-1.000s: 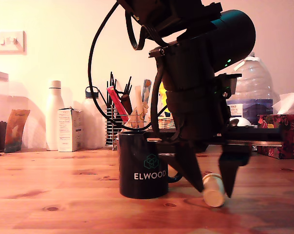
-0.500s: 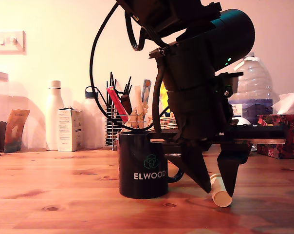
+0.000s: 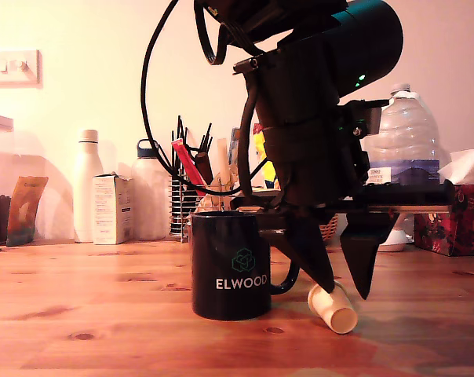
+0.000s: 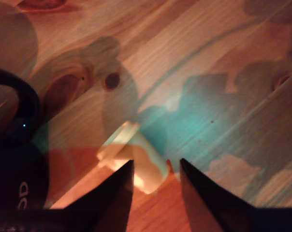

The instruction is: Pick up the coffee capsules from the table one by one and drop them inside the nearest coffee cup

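The cream-beige coffee capsule needs to drop inside the black ELWOOD cup [image 3: 231, 267], so my gripper will grab the capsule by its narrow base next.
The black ELWOOD coffee cup [image 3: 231, 267] stands upright on the wooden table [image 3: 103, 330], with its handle toward the exterior view's right. Just right of that handle a cream coffee capsule [image 3: 333, 309] lies tipped on its side on the planks. My gripper [image 3: 347, 293] hangs right above it, fingers apart, and the left fingertip [image 3: 326, 283] is at the capsule's upper side. In the wrist view the capsule [image 4: 143, 159] rests against one finger, with a gap to the other side of the gripper [image 4: 156, 162]. The cup's dark body [image 4: 10, 164] sits at the frame's edge.
Along the back wall stand a white bottle [image 3: 88, 184], a small carton [image 3: 111, 208], a wire holder of utensils [image 3: 198, 184], a large water bottle [image 3: 410, 141] and a tissue box [image 3: 457, 212]. Bare planks [image 4: 209, 58] stretch beyond the capsule.
The gripper has lifted a little. The capsule has turned and slid left toward the cup's handle, still low at the table.
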You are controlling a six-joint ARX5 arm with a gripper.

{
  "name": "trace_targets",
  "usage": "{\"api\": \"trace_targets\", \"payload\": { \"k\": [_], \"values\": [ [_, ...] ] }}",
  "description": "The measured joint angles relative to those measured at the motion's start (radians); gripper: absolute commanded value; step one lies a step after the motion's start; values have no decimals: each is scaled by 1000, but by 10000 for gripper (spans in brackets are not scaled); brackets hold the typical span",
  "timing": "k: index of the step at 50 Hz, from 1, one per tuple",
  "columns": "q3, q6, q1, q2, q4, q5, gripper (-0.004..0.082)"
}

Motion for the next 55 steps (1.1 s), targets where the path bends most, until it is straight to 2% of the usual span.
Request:
{"api": "trace_targets", "payload": {
  "k": [2, 4, 5, 7, 8, 9, 11, 12, 15, 16, 18, 19, 24, 25, 39, 40, 46, 47, 49, 50, 55],
  "values": [
    [0, -11, -1, 0, -1, 1, 323],
    [0, -15, -2, 0, -4, 1, 403],
    [0, -39, -2, 0, -6, 1, 440],
    [0, -42, -2, 0, -11, 1, 510],
    [0, -42, -2, 0, -14, 0, 536],
    [0, -64, -2, 0, -16, -1, 556],
    [0, -64, -2, 0, -21, -4, 576],
    [0, -82, -2, 0, -24, -6, 576],
    [0, -82, -5, 0, -33, -17, 576],
    [0, -133, -7, 0, -35, -22, 576],
    [0, -136, -11, 0, -35, -29, 576],
    [0, -183, -13, 0, -34, -29, 576],
    [0, -216, -21, 0, -18, -31, 576],
    [0, -236, -21, 0, -11, -31, 576],
    [0, -288, -19, 0, 42, -53, 576],
    [0, -311, -19, 0, 41, -55, 576],
    [0, -325, -13, 0, 34, -56, 576],
    [0, -347, -12, 0, 32, -56, 576],
    [0, -347, -10, 0, 31, -56, 576],
    [0, -364, -9, 0, 32, -57, 576],
    [0, -383, -6, 0, 42, -58, 576]
  ]
}}
